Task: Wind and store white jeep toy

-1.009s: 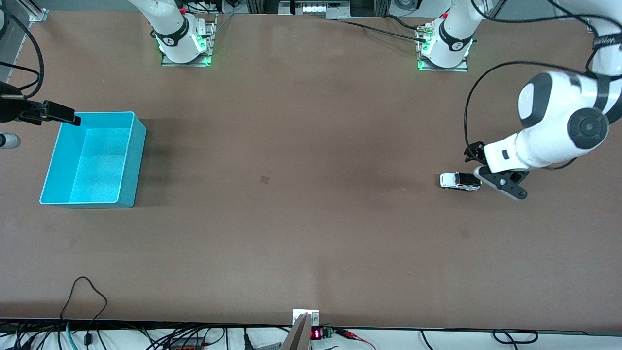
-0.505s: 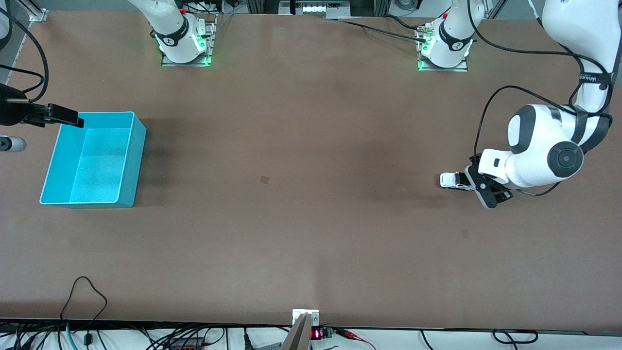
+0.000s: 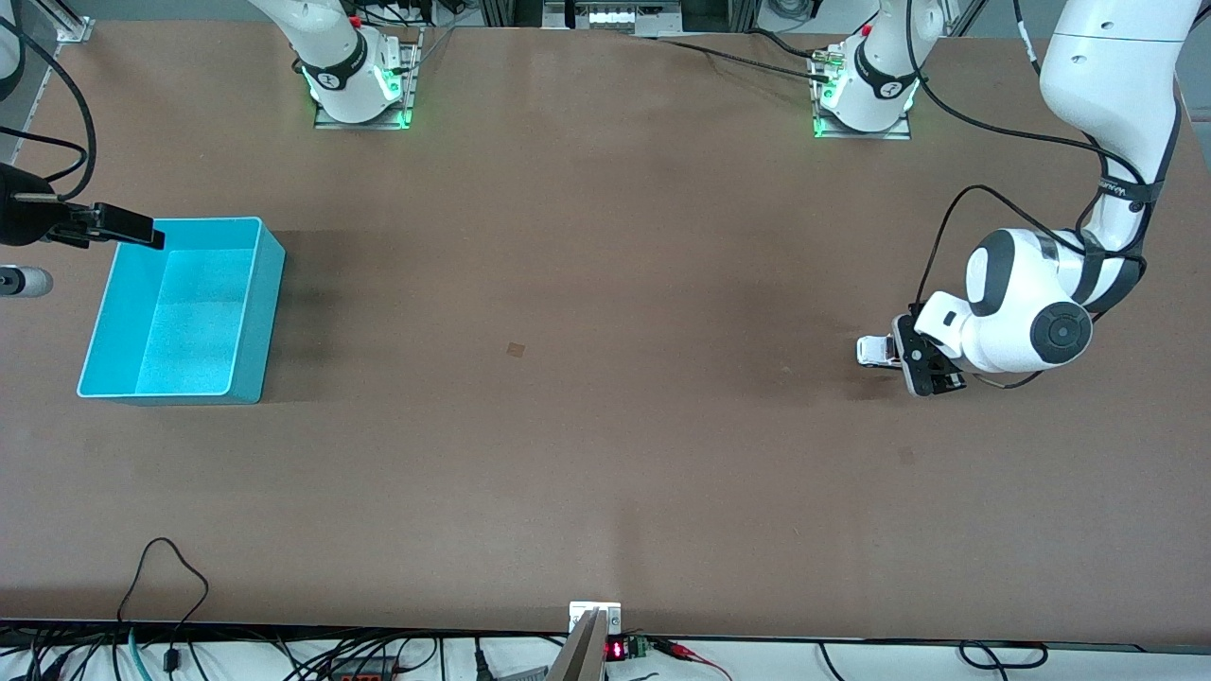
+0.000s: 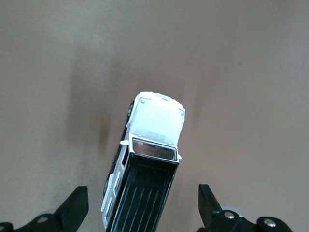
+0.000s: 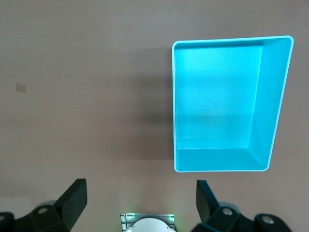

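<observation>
The white jeep toy still needs to be wound and stored. My left gripper should next grip it by its black ribbed roof and pull it back along the table to wind it.
The white jeep toy stands on its wheels on the table toward the left arm's end; in the front view only its bonnet shows. My left gripper hangs low over its rear. In the left wrist view the white jeep toy, with its black ribbed roof, lies between the spread fingers without touching either; the left gripper is open. My right gripper waits up in the air by the turquoise bin, open with nothing in it.
The turquoise bin holds nothing and sits toward the right arm's end of the table. Both arm bases stand along the table's edge farthest from the front camera. Cables lie at the edge nearest that camera.
The left arm has swung toward the jeep and lowered, so its gripper now covers the jeep's rear. The jeep has not moved. The right gripper has barely shifted.
</observation>
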Robot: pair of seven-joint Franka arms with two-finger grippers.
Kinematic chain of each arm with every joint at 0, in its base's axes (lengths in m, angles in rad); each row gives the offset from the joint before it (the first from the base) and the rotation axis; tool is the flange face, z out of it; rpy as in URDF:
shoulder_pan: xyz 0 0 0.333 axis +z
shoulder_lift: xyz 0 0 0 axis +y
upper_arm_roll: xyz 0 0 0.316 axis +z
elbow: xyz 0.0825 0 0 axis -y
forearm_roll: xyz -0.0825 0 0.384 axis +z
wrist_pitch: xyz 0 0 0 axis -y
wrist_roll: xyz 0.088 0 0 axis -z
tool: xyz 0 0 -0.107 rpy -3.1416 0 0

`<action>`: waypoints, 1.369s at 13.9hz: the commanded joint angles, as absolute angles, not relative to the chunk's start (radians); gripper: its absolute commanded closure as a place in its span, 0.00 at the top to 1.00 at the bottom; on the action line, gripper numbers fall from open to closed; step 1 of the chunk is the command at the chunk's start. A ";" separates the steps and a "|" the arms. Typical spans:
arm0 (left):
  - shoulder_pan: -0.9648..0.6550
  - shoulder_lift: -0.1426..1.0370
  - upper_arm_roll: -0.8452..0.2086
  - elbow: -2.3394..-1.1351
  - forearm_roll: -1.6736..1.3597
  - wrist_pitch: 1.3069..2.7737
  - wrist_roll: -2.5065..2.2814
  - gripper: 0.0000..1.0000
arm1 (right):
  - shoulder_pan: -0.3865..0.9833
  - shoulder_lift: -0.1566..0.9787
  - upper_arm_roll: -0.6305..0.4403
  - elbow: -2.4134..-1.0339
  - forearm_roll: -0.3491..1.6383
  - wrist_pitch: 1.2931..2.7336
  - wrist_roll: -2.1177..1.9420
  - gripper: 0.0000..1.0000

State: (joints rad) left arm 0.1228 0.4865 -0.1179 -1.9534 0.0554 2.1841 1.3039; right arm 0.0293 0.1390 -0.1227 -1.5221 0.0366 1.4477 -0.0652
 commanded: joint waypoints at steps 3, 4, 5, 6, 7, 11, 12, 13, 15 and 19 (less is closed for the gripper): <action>0.135 0.476 -0.127 -2.034 0.077 2.290 1.397 1.00 | 0.021 0.146 -0.120 -1.503 0.052 1.430 -0.075 1.00; 0.135 0.476 -0.127 -2.048 0.077 2.315 1.408 1.00 | 0.021 0.146 -0.120 -1.505 0.052 1.430 -0.075 1.00; 0.135 0.476 -0.127 -2.058 0.077 2.322 1.410 0.99 | 0.021 0.146 -0.120 -1.505 0.052 1.430 -0.075 1.00; 0.135 0.474 -0.129 -2.060 0.078 2.324 1.414 0.93 | 0.021 0.147 -0.120 -1.505 0.054 1.430 -0.075 1.00; 0.135 0.474 -0.129 -2.060 0.078 2.325 1.416 0.84 | 0.021 0.147 -0.120 -1.505 0.052 1.430 -0.074 1.00; 0.135 0.468 -0.137 -2.054 0.100 2.376 1.581 0.56 | 0.021 0.147 -0.120 -1.508 0.052 1.430 -0.075 1.00; 0.135 0.466 -0.135 -2.056 0.097 2.375 1.583 0.51 | 0.023 0.147 -0.120 -1.508 0.052 1.430 -0.075 1.00; 0.135 0.466 -0.137 -2.056 0.095 2.375 1.579 0.42 | 0.025 0.147 -0.120 -1.508 0.052 1.430 -0.074 1.00; 0.137 0.466 -0.137 -2.056 0.089 2.379 1.571 0.36 | 0.023 0.147 -0.120 -1.508 0.052 1.430 -0.075 1.00; 0.152 0.450 -0.137 -2.060 0.084 2.375 1.536 0.26 | 0.018 0.147 -0.120 -1.508 0.054 1.430 -0.075 1.00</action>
